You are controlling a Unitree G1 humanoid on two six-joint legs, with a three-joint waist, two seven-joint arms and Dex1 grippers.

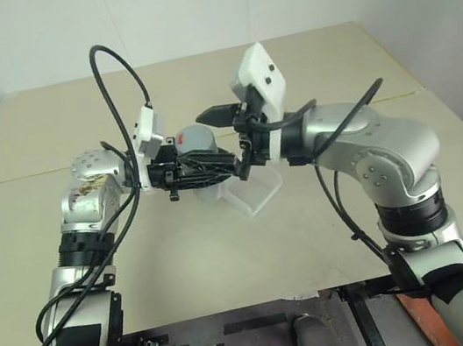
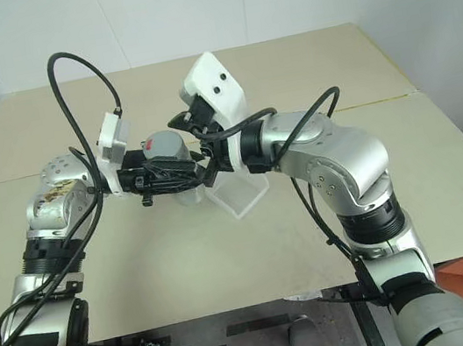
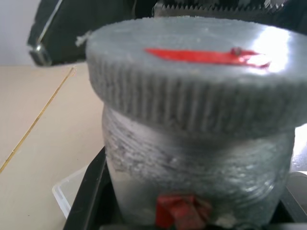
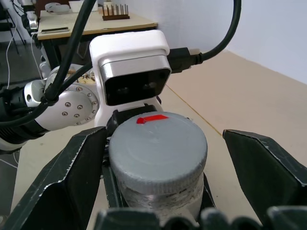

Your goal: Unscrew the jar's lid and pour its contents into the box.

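Note:
The grey ribbed lid is between both black fingers of my right gripper, so it is now time for my right gripper to close on the lid.
My left gripper is shut on the jar and holds it upright above the table. The clear body has a red label patch low down. The light-grey ribbed lid with a red mark on top sits on the jar. Level with the lid, my right gripper is open, one black finger on each side of it and apart from it. The clear box lies on the table just below and to the right of the jar. The contents are hidden.
The beige table spreads wide around both arms, with a seam line across its far part. Black cables loop above the left wrist. Another table with small items stands far off in the right wrist view.

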